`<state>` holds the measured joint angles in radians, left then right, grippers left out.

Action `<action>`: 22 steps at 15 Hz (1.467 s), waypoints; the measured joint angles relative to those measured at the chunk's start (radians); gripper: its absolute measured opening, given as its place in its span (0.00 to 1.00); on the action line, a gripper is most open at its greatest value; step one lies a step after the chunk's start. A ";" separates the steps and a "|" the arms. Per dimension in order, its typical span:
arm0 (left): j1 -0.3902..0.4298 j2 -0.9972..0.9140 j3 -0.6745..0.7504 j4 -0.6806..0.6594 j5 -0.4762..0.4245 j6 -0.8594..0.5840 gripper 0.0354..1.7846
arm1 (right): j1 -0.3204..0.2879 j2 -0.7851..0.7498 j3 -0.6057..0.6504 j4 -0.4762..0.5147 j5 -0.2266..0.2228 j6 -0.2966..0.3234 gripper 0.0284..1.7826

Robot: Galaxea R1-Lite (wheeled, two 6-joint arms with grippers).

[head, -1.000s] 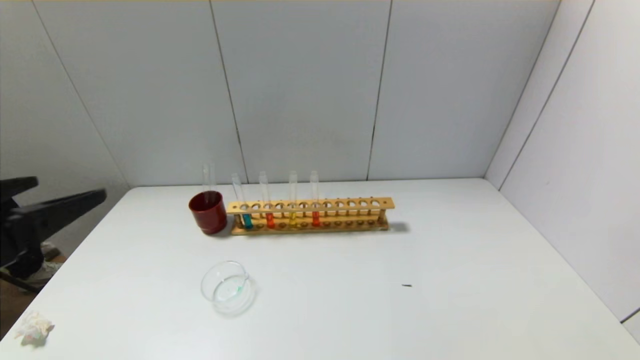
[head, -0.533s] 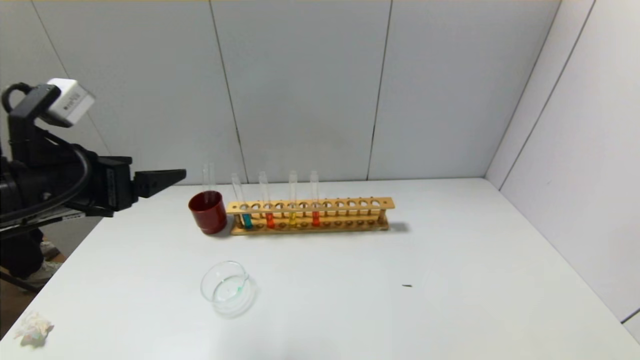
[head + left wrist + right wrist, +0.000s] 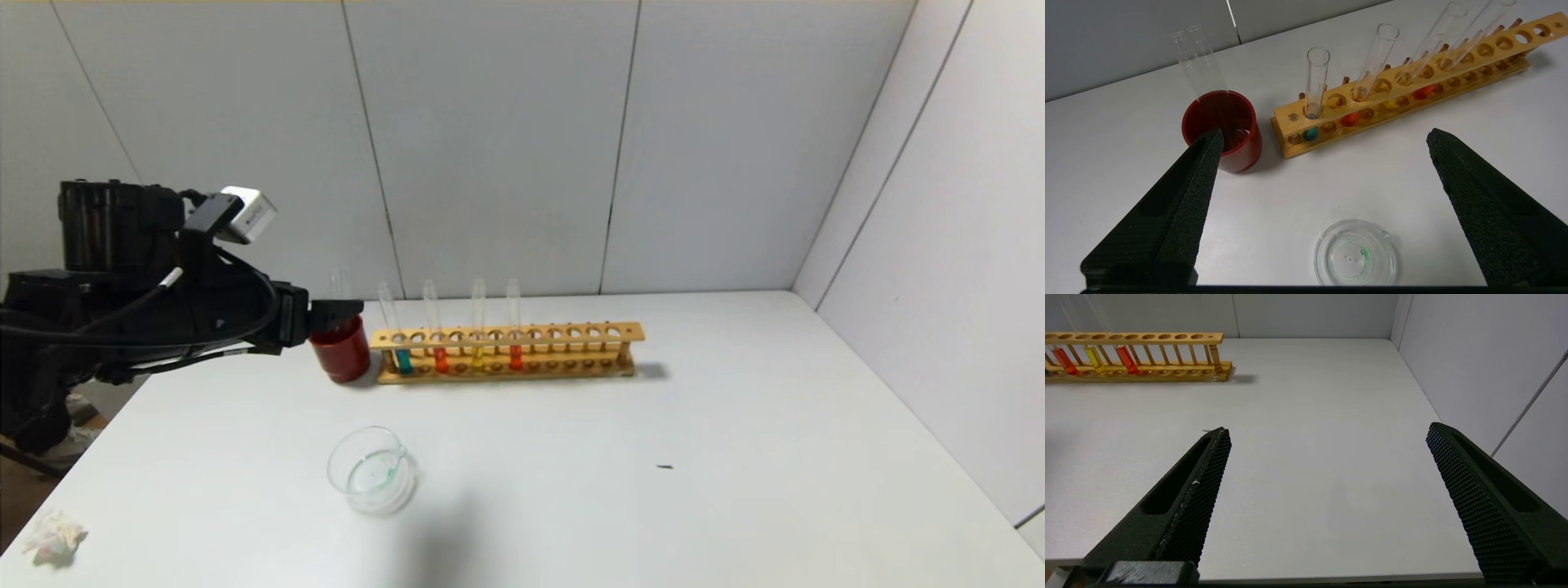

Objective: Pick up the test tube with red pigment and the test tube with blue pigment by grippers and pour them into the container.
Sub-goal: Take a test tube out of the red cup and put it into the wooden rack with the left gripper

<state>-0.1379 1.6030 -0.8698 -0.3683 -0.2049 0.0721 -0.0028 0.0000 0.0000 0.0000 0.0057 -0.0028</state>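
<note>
Next, my left gripper takes hold of the blue tube by its bare upper glass (image 3: 389, 309) (image 3: 1316, 83), since the wooden rack closes around the tube's lower half.
The test tube with blue pigment (image 3: 402, 359) stands at the left end of the wooden rack (image 3: 571, 333). The test tube with red pigment (image 3: 441, 359) stands next to it, and a twin red tube (image 3: 515, 357) stands further right. The container (image 3: 371, 472), a clear glass dish, sits in front of them on the table. My left gripper (image 3: 343, 310) is open and empty, above the table beside the dark red cup (image 3: 341, 355). In the left wrist view, the left gripper (image 3: 1325, 132) frames the blue tube (image 3: 1314, 81), the red tube (image 3: 1372, 61) and the dish (image 3: 1355, 253). My right gripper (image 3: 1327, 430) is open and empty over the table's front right.
A yellow tube (image 3: 478, 357) stands between the two red ones. Two empty tubes (image 3: 1194, 57) lean in the red cup (image 3: 1224, 122). A crumpled paper (image 3: 53, 535) lies at the table's front left corner. Walls close the back and right sides.
My left arm has swung in from the left edge toward the rack, its gripper tip now by the red cup. The tubes and the dish have not moved.
</note>
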 joint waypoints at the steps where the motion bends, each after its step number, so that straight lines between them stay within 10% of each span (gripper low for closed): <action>1: -0.003 0.037 -0.001 -0.032 0.001 0.000 0.98 | 0.000 0.000 0.000 0.000 0.000 0.000 0.98; 22: -0.022 0.509 -0.238 -0.224 0.028 -0.005 0.97 | 0.000 0.000 0.000 0.000 0.000 0.000 0.98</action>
<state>-0.1600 2.1119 -1.1079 -0.5926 -0.1768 0.0672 -0.0032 0.0000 0.0000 0.0000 0.0053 -0.0023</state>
